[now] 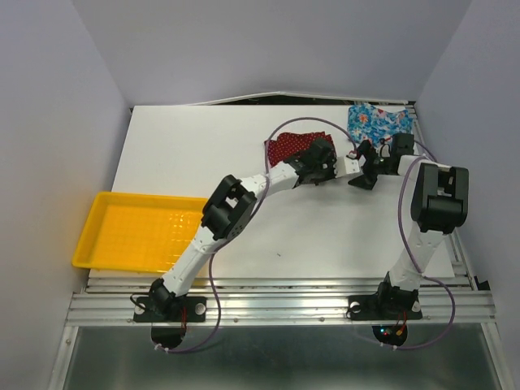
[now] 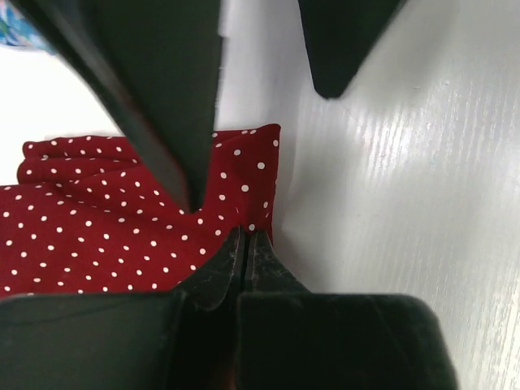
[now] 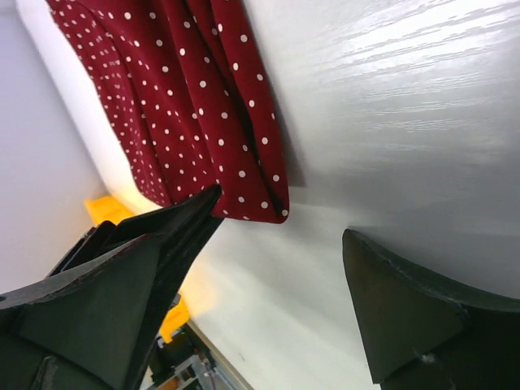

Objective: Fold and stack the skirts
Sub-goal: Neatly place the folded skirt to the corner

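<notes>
I will next grab the middle of the dark red skirt's right edge, layers together, with my right gripper to carry and stack it folded on the blue floral skirt [image 1: 379, 122].
The dark red skirt with white dots [image 1: 286, 146] lies bunched at the back middle of the white table [image 1: 187, 154]. My left gripper [image 1: 319, 172] is at its right edge. In the left wrist view its fingertips [image 2: 246, 237] are pressed together on the near edge of the red skirt [image 2: 97, 219]. My right gripper [image 1: 358, 177] hovers just right of it, open. In the right wrist view its wide-spread jaws [image 3: 282, 213] frame a corner of the red skirt [image 3: 203, 106] without touching it. The blue floral skirt [image 1: 379, 122] lies crumpled at the back right corner.
A yellow plastic tray [image 1: 134, 231] sits at the table's left front edge. The right gripper's black fingers [image 2: 162, 89] loom close beside the left gripper. Grey walls close in the left, right and back. A metal rail [image 1: 276, 302] carries both bases.
</notes>
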Tool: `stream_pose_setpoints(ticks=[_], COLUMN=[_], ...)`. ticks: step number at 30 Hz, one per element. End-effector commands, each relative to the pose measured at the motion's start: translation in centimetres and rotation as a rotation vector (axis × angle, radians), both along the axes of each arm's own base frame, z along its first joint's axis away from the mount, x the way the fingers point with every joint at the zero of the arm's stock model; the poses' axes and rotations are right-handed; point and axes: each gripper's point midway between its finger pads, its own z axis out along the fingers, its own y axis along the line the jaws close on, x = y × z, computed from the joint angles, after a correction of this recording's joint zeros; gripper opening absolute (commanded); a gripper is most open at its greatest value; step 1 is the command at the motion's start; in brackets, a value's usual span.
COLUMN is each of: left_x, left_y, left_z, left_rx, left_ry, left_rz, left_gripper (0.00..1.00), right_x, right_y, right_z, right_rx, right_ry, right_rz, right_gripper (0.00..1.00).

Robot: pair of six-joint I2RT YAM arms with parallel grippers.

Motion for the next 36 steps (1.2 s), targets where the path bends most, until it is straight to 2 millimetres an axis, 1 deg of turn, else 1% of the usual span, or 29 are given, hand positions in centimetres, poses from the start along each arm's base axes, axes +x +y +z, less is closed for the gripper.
stream_pose_setpoints(ticks=[1, 2, 3, 5, 6, 7, 9, 10, 11, 12, 14, 15, 18, 20, 22, 23, 25, 26, 27, 28, 29, 30, 31, 32, 33, 34, 35, 36], left_x=[-0.5, -0.6, -0.9, -1.0, -1.2, -1.1, -1.5, -1.7, -1.7, -1.8, -1.8, -1.7, -1.6, -1.4, -1.2, -1.2, -1.3, -1.4, -1.3, -1.4, -0.8, -0.3, 0.0, 0.5, 1.5, 1.6, 1.9, 2.9], left_y=[-1.3, -1.2, -1.5, -1.3, -1.5, -1.4, -1.6, -1.7, -1.7, -1.8, -1.8, -1.8, -1.9, -1.9, -1.8, -1.9, -1.8, -1.9, -1.8, -1.5, -1.3, -0.7, 0.0, 1.0, 3.0, 4.7, 6.1, 8.9], left_z=[9.6, 9.8, 10.4, 10.8, 11.1, 11.3, 11.9, 12.1, 12.2, 12.3, 12.4, 12.1, 11.9, 11.4, 11.1, 11.0, 11.0, 11.2, 11.9, 11.6, 12.5, 14.4, 14.6, 15.3, 18.1, 16.6, 16.6, 16.7], left_rx=[-0.203, -0.212, -0.234, -0.254, -0.267, -0.272, -0.286, -0.290, -0.294, -0.296, -0.300, -0.296, -0.295, -0.290, -0.287, -0.288, -0.292, -0.301, -0.317, -0.316, -0.355, -0.433, -0.463, -0.505, -0.624, -0.638, -0.672, -0.692], left_ry=[-0.022, -0.014, -0.004, 0.011, 0.020, 0.024, 0.032, 0.034, 0.036, 0.036, 0.040, 0.044, 0.047, 0.055, 0.065, 0.067, 0.077, 0.092, 0.090, 0.112, 0.115, 0.168, 0.214, 0.261, 0.360, 0.448, 0.514, 0.543], left_rz=[-0.034, -0.034, -0.051, -0.054, -0.059, -0.056, -0.071, -0.077, -0.084, -0.087, -0.086, -0.082, -0.075, -0.060, -0.046, -0.045, -0.042, -0.034, -0.020, 0.008, 0.046, 0.151, 0.221, 0.293, 0.434, 0.520, 0.596, 0.725], left_gripper=[0.00, 0.00, 0.00, 0.00, 0.00, 0.00, 0.00, 0.00, 0.00, 0.00, 0.00, 0.00, 0.00, 0.00, 0.00, 0.00, 0.00, 0.04, 0.11, 0.20, 0.36, 0.42, 0.46, 0.53, 0.55, 0.57, 0.57, 0.56], right_x=[0.0, 0.2, 0.7, 0.9, 1.0, 1.1, 1.0, 1.5, 1.7, 1.8, 2.3, 2.7, 3.5, 3.8, 3.9, 4.1, 4.2, 4.3, 4.4, 4.6, 5.0, 5.1, 5.2, 5.5, 5.8, 6.0, 6.3, 6.5], right_y=[0.3, 0.4, 0.8, 1.2, 1.8, 1.8, 2.9, 2.8, 3.2, 3.5, 3.4, 3.8, 3.9, 4.5, 4.6, 4.3, 4.0, 3.7, 3.4, 3.1, 2.8, 2.6, 2.4, 2.6, 2.2, 1.9, 1.8, 2.0], right_z=[-2.3, -2.2, -2.1, -2.5, -2.7, -2.9, -3.4, -3.3, -3.5, -3.6, -3.9, -4.1, -4.0, -3.7, -3.7, -3.9, -4.4, -4.5, -4.6, -4.7, -4.4, -4.4, -4.3, -4.1, -3.8, -3.6, -3.3, -2.8], right_rx=[0.050, 0.069, 0.080, 0.095, 0.091, 0.090, 0.084, 0.084, 0.081, 0.080, 0.082, 0.082, 0.082, 0.070, 0.047, 0.024, -0.027, -0.048, -0.070, -0.090, -0.122, -0.139, -0.160, -0.180, -0.218, -0.240, -0.255, -0.286], right_ry=[0.037, 0.031, 0.018, 0.023, 0.018, 0.023, 0.031, 0.009, -0.001, -0.002, -0.004, -0.002, -0.018, -0.032, -0.045, -0.050, -0.063, -0.069, -0.074, -0.083, -0.114, -0.123, -0.132, -0.149, -0.172, -0.186, -0.204, -0.230], right_rz=[-0.066, -0.073, -0.085, -0.093, -0.081, -0.087, -0.080, -0.087, -0.092, -0.091, -0.108, -0.118, -0.140, -0.133, -0.141, -0.152, -0.159, -0.161, -0.162, -0.163, -0.153, -0.147, -0.140, -0.123, -0.108, -0.105, -0.098, -0.071], right_gripper=[1.00, 1.00, 1.00, 1.00, 1.00, 1.00, 1.00, 1.00, 1.00, 1.00, 1.00, 1.00, 1.00, 0.98, 0.89, 0.75, 0.61, 0.48, 0.41, 0.34, 0.22, 0.15, 0.08, 0.04, 0.01, 0.01, 0.01, 0.01])
